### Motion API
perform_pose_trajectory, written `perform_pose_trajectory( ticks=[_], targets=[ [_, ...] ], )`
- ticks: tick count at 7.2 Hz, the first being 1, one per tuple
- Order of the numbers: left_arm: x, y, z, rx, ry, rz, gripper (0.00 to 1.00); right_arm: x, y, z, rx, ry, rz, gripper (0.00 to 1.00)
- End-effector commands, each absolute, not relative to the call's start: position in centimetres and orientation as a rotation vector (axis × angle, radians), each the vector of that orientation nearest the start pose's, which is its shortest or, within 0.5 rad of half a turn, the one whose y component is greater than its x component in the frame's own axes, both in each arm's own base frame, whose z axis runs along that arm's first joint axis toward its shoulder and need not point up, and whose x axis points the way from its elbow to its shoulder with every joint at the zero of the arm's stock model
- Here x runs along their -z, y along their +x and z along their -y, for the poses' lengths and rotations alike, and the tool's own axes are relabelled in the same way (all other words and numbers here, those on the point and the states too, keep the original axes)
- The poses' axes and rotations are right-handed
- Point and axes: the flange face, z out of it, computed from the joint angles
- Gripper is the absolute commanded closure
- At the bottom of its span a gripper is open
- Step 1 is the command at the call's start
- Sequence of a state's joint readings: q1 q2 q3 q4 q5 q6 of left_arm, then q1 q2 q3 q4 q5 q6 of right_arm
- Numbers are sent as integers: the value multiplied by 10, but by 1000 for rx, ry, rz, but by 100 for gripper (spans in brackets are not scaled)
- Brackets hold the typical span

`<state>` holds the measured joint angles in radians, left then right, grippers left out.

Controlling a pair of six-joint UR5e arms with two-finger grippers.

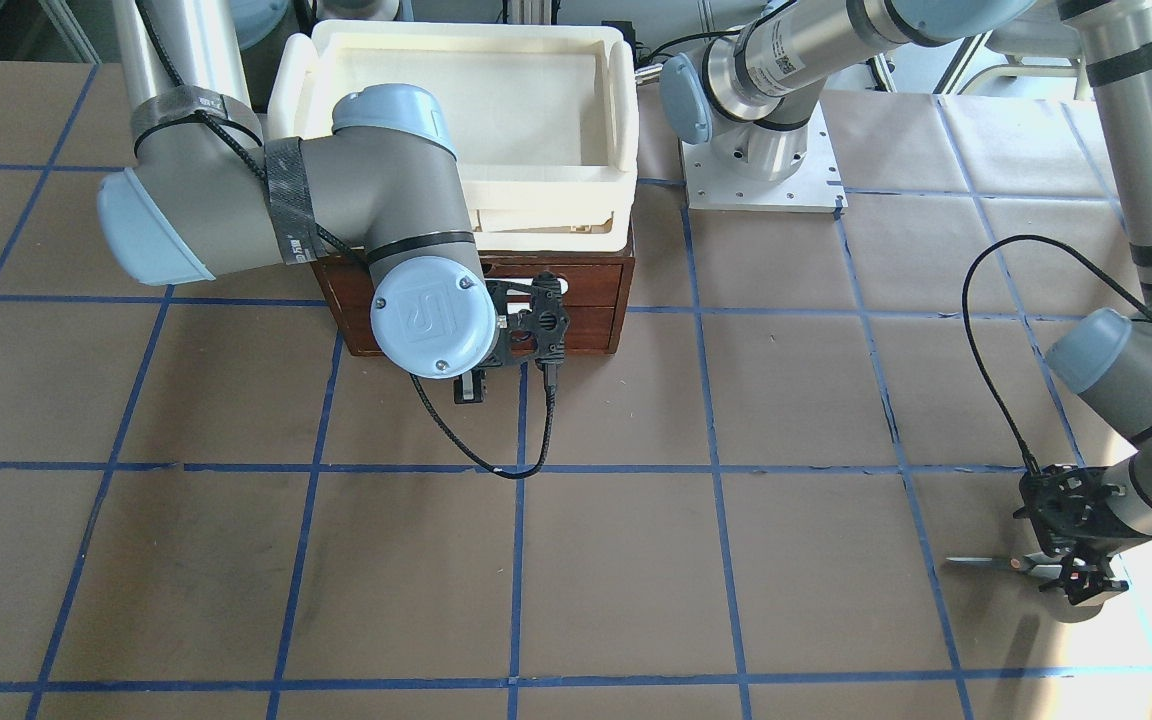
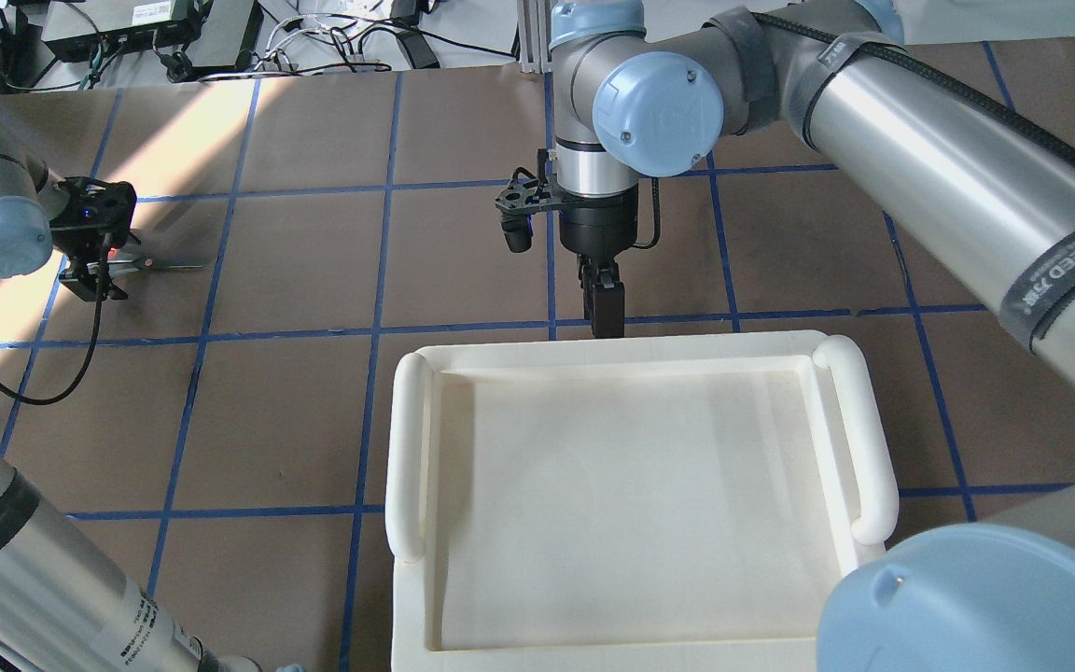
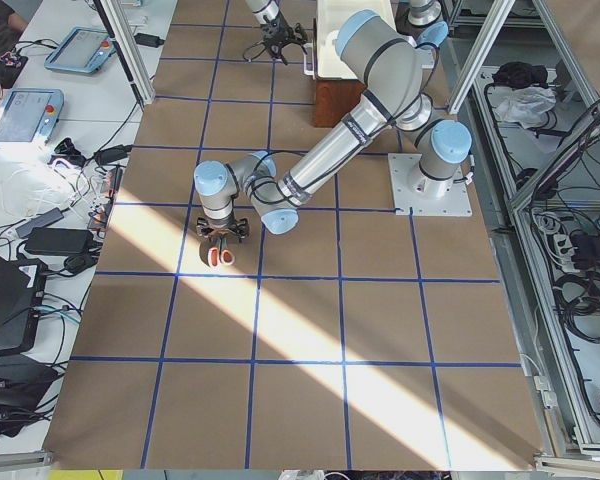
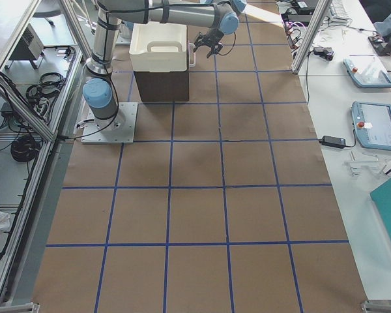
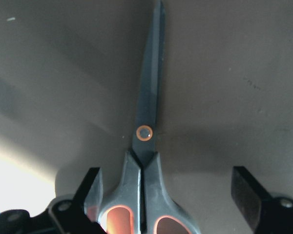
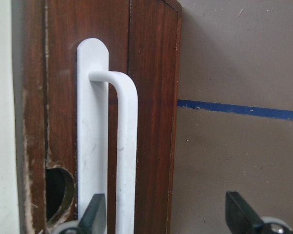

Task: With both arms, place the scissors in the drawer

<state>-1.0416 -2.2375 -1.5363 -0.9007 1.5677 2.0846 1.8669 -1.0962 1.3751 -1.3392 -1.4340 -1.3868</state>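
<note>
My left gripper's fingers stand beside the scissors' grey handles. My left gripper closes on the handles next.
The scissors (image 1: 986, 563) lie flat on the brown table, blades closed; they also show in the overhead view (image 2: 164, 266). My left gripper (image 1: 1081, 580) is low over their grey and red-orange handles. In the left wrist view the scissors (image 5: 149, 112) lie between the spread fingers (image 5: 90, 187), so the left gripper (image 5: 168, 187) is open. The dark reddish-brown drawer (image 1: 586, 300) is closed. My right gripper (image 2: 605, 308) is at its front. In the right wrist view it (image 6: 166, 209) is open, with the white bar handle (image 6: 124, 146) between its jaws.
A cream plastic tray (image 2: 411, 448) sits on top of the wooden drawer cabinet (image 4: 159, 85). The left arm's base plate (image 1: 761, 180) stands beside the cabinet. Blue tape lines grid the table. Cables hang from both wrists.
</note>
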Motion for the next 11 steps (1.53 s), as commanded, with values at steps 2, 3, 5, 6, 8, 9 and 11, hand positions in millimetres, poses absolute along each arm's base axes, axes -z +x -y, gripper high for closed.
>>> perform_pose_trajectory(
  ticks=[2,3,5,6,8,9,11],
  targets=[
    [-165,229,659,43,2187,-2210,10,-289,317,536,-541,-1992,-1835,13],
    [-166,230,660,40,2183,-2206,11,-285,317,534,-548,-1987,-1834,13],
    [-167,231,661,37,2187,-2197,11,-281,316,532,-558,-1986,-1826,13],
    [-166,231,662,43,2188,-2171,11,-280,316,531,-559,-1984,-1825,13],
    [-163,233,665,44,2226,-2097,79,-272,316,532,-544,-1996,-1827,12],
    [-163,234,665,42,2231,-2075,100,-267,316,534,-537,-2000,-1830,12],
    [-173,234,665,45,2227,-2064,100,-269,317,539,-518,-2009,-1837,15]
  ],
)
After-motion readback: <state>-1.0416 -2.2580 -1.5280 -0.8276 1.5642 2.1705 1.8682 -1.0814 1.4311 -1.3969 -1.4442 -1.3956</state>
